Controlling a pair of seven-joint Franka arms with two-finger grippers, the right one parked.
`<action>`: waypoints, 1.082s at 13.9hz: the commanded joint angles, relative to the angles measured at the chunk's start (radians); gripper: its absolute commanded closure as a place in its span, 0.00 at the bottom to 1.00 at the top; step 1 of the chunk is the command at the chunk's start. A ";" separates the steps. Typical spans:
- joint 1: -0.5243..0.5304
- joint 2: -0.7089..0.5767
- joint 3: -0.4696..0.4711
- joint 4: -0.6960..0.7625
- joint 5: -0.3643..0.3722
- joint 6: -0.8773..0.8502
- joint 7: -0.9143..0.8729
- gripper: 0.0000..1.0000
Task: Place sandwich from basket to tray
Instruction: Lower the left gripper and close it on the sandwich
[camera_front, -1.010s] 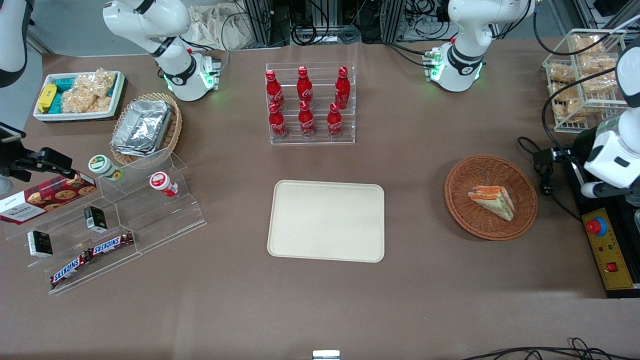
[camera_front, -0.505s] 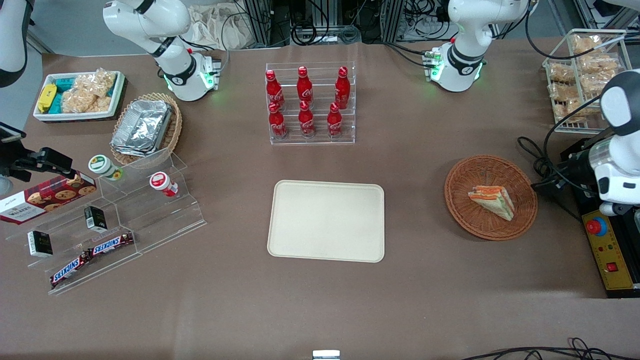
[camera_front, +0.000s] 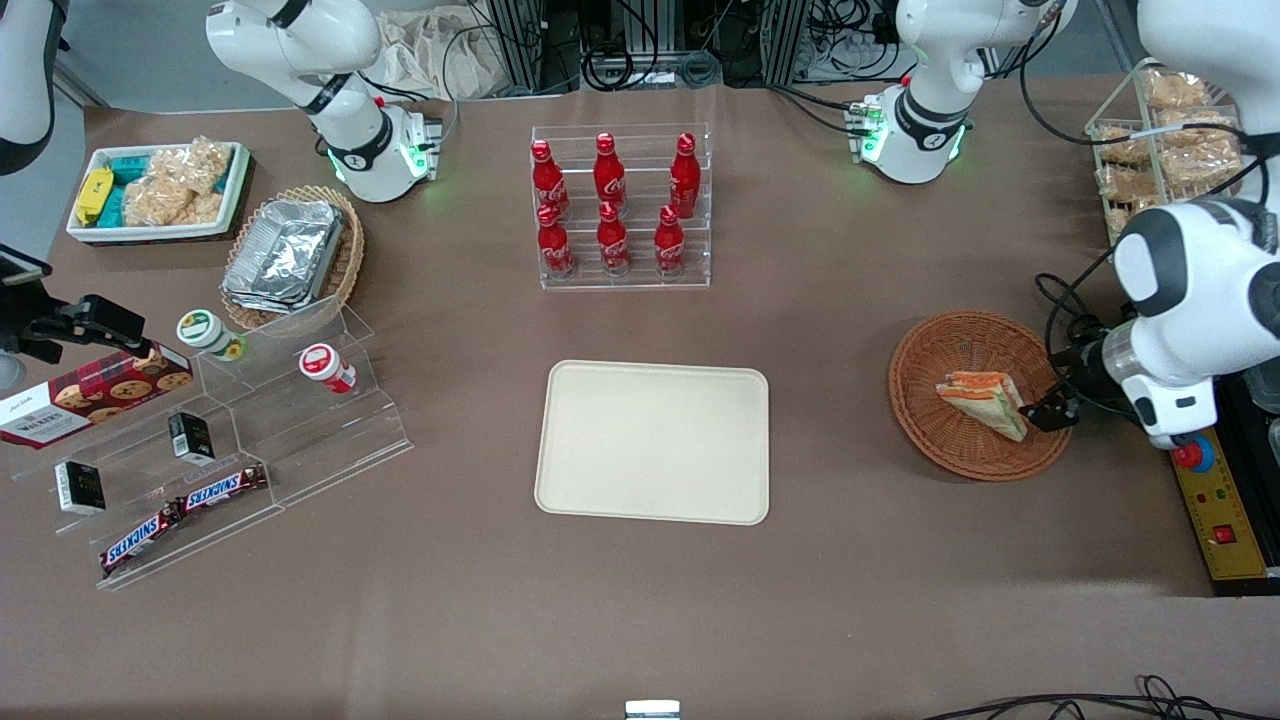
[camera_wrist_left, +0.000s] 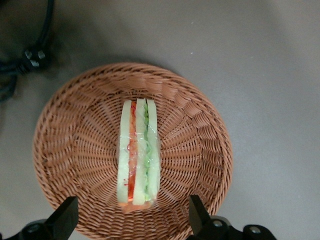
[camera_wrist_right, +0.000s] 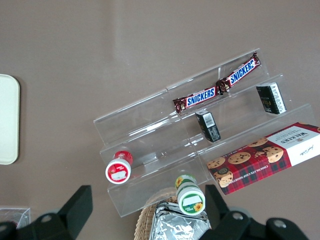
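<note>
Next, my left gripper needs to grab the sandwich (camera_wrist_left: 136, 206) by its outer bread slices, to place the sandwich from the basket onto the cream tray.
The sandwich (camera_front: 985, 402) is a wrapped wedge with orange and green filling, lying in the round reddish-brown wicker basket (camera_front: 935, 440). The cream tray (camera_front: 654, 441) lies flat on the table, toward the parked arm's end from the basket, with nothing on it. My left gripper (camera_front: 1047, 411) hangs over the basket's rim at the working arm's end, beside the sandwich. In the left wrist view the gripper (camera_wrist_left: 132, 220) is open, with its fingers (camera_wrist_left: 66, 218) spread wider than the sandwich (camera_wrist_left: 139, 152), above the basket (camera_wrist_left: 70, 150) and apart from both.
A clear rack of red cola bottles (camera_front: 612, 208) stands farther from the camera than the tray. A white wire rack of snack bags (camera_front: 1165, 150) and a control box (camera_front: 1215, 510) sit at the working arm's end. Black cables (camera_front: 1070, 325) lie beside the basket.
My left arm has swung in from the table's edge toward the basket, and the gripper now hangs over the basket's rim next to the sandwich. Nothing else moved.
</note>
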 joint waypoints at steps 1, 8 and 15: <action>-0.026 0.019 -0.010 -0.004 -0.011 0.032 -0.092 0.01; -0.029 0.036 -0.011 -0.125 0.004 0.182 -0.103 0.01; -0.016 0.067 -0.006 -0.132 0.012 0.190 -0.080 0.01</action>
